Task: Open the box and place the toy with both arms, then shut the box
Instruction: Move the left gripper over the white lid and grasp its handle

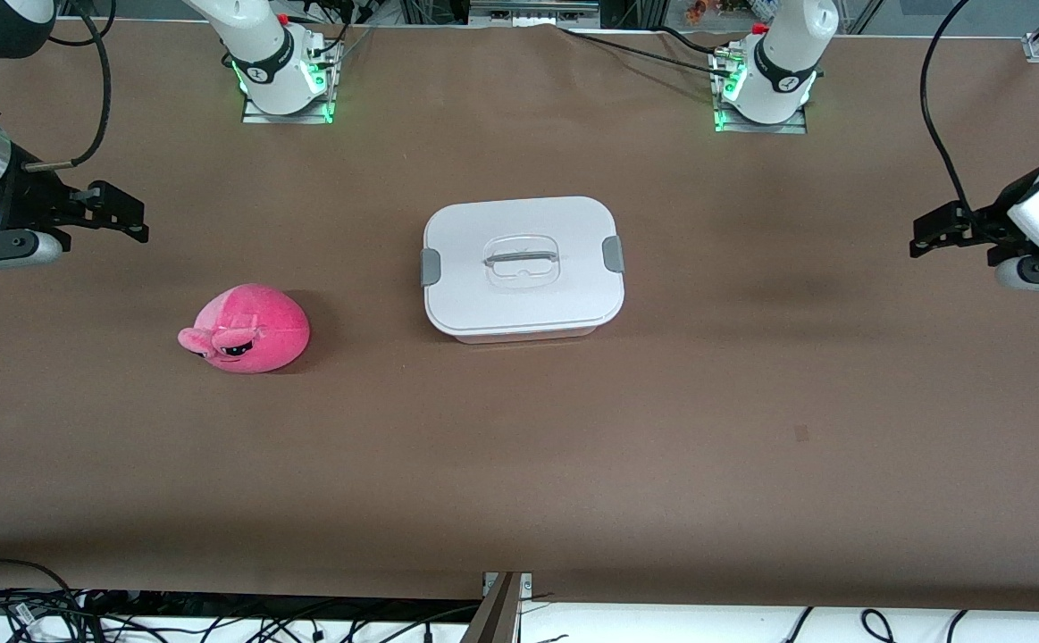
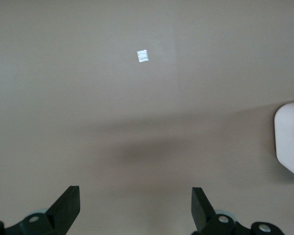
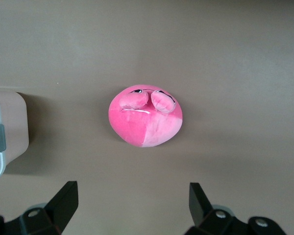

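Note:
The robot should next open the box for the pink plush toy [image 1: 248, 328], so its left gripper should grab the white lid by its recessed handle [image 1: 522, 257].
The box [image 1: 522, 266] sits shut in the middle of the table, its white lid on, grey clips at both ends and a clear recessed handle on top. A corner of it shows in the left wrist view [image 2: 289, 134] and in the right wrist view [image 3: 7, 127]. The pink plush toy [image 1: 248, 328] lies toward the right arm's end, a little nearer the front camera than the box; it also shows in the right wrist view [image 3: 145, 116]. My right gripper [image 1: 130, 217] is open and empty, up at its end of the table. My left gripper [image 1: 925, 234] is open and empty at the left arm's end.
The brown table [image 1: 519, 464] carries only the box and the toy. The arm bases [image 1: 282, 76] stand along the edge farthest from the front camera. A small pale mark [image 2: 142, 56] is on the table in the left wrist view.

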`<state>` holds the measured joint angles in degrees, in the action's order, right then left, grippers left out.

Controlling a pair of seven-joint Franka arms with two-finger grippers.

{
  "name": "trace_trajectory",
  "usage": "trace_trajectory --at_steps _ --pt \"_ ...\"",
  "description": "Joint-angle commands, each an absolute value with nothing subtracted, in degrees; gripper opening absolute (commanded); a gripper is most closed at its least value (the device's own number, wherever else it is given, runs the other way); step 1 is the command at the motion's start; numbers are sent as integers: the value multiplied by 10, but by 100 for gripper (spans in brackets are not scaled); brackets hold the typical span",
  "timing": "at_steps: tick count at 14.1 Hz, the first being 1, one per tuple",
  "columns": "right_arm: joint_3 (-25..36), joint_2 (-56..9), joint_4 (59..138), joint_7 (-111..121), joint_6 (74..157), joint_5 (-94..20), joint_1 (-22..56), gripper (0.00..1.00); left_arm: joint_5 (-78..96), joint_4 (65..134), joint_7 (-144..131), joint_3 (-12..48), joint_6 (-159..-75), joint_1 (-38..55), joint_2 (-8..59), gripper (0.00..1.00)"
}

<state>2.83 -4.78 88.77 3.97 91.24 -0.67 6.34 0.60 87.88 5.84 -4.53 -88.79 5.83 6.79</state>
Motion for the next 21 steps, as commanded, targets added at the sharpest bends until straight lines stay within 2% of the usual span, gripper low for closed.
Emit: trace_trajectory --at_steps 1,8,12,18,21 --pt "29 -48 880 40 911 1 65 100 1 860 54 -29 -877 107 96 100" --pt "29 -48 880 41 918 2 65 100 67 809 52 -13 -885 307 185 100" --pt "29 -50 880 43 933 2 65 100 84 795 61 -14 -976 407 255 100" --pt "29 -51 880 43 940 8 65 100 55 804 334 -14 -1133 452 318 100" --pt "29 -52 880 43 940 8 64 100 17 812 334 -14 -1164 477 339 100"
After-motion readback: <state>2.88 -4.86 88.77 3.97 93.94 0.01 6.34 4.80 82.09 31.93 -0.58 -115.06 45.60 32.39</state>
